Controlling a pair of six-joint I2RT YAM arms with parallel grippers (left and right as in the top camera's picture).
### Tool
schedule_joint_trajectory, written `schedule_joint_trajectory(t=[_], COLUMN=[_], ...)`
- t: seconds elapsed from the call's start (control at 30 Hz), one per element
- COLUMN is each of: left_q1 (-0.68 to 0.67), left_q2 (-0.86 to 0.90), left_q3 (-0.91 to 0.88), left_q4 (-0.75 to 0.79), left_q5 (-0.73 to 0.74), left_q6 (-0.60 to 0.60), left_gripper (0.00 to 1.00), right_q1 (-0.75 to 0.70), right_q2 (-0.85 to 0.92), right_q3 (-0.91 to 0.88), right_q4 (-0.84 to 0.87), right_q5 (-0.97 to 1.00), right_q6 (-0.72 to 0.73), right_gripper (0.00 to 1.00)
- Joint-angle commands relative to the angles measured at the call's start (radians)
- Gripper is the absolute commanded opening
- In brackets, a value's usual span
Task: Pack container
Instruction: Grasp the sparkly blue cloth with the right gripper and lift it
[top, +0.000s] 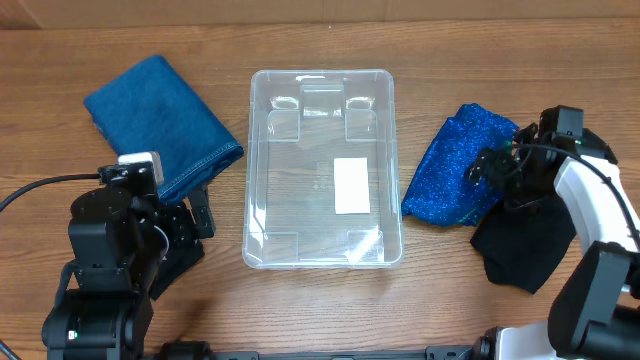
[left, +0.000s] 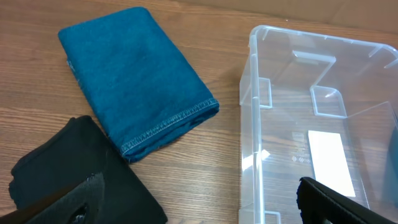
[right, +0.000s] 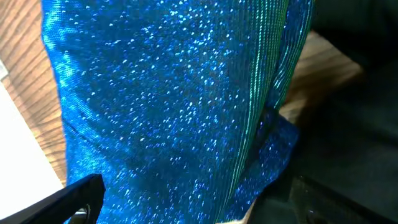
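My right gripper's fingers still hover above the sparkly blue cloth (top: 450, 170), which is undented, so it is too early to close on the cloth. The gripper lowers first.
The clear container (top: 250, 170) stands in the middle of the table, empty, with a white label (top: 351, 186) on its bottom. It also shows in the left wrist view (left: 247, 124). My left gripper (top: 188, 232) is open and empty, high over the table between a black cloth (left: 74, 162) and the container's left wall. My right gripper (top: 497, 168) is open and sits right over a sparkly blue cloth (top: 450, 170), whose fabric fills the space between the fingers in the right wrist view (right: 174, 112).
A folded blue towel (top: 160, 120) lies at the back left and shows in the left wrist view (left: 130, 74). Another black cloth (top: 525, 245) lies at the right, beside the sparkly cloth and under my right arm.
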Motion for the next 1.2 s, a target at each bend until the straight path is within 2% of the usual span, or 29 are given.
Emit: schedule_joint_trajectory(t=[0.0,0.17,0.37,0.63,0.8,0.9,0.97,1.17], left_q1=[-0.002,-0.002,-0.002,-0.002,-0.002,-0.002,-0.002,-0.002], left_q2=[-0.005,-0.005,-0.005,-0.005,-0.005,-0.005,-0.005,-0.005], left_q3=[0.024,0.024,0.024,0.023,0.023,0.023,0.023,0.023], left_q4=[0.002,0.001,0.000,-0.002,-0.002,-0.004,-0.006,-0.007], left_q5=[-0.014,-0.014,-0.014,-0.014,-0.014,-0.014,-0.014,-0.014], left_q6=[0.019,0.019,0.019,0.019,0.019,0.019,0.019,0.019], left_gripper=[1.00,1.00,1.00,1.00,1.00,1.00,1.00,1.00], right_q1=[-0.001,-0.001,-0.001,0.000,0.000,0.000,0.000,0.000], right_q2=[0.001,0.013,0.109,0.168,0.168,0.168,0.168,0.168], right_q3=[-0.035,-0.093,-0.121,-0.121,-0.121,-0.121,-0.121,-0.121], right_q4=[0.035,0.108,0.211,0.219,0.254,0.274,0.282,0.315], right_q5=[0.074,0.071,-0.050,-0.060,-0.158,-0.172,-0.171,-0.171], right_q6=[-0.007,-0.004,-0.005,-0.005,-0.016,-0.015,-0.015,-0.011], right_gripper=[1.00,0.99,1.00,1.00,0.93,0.95,1.00,1.00])
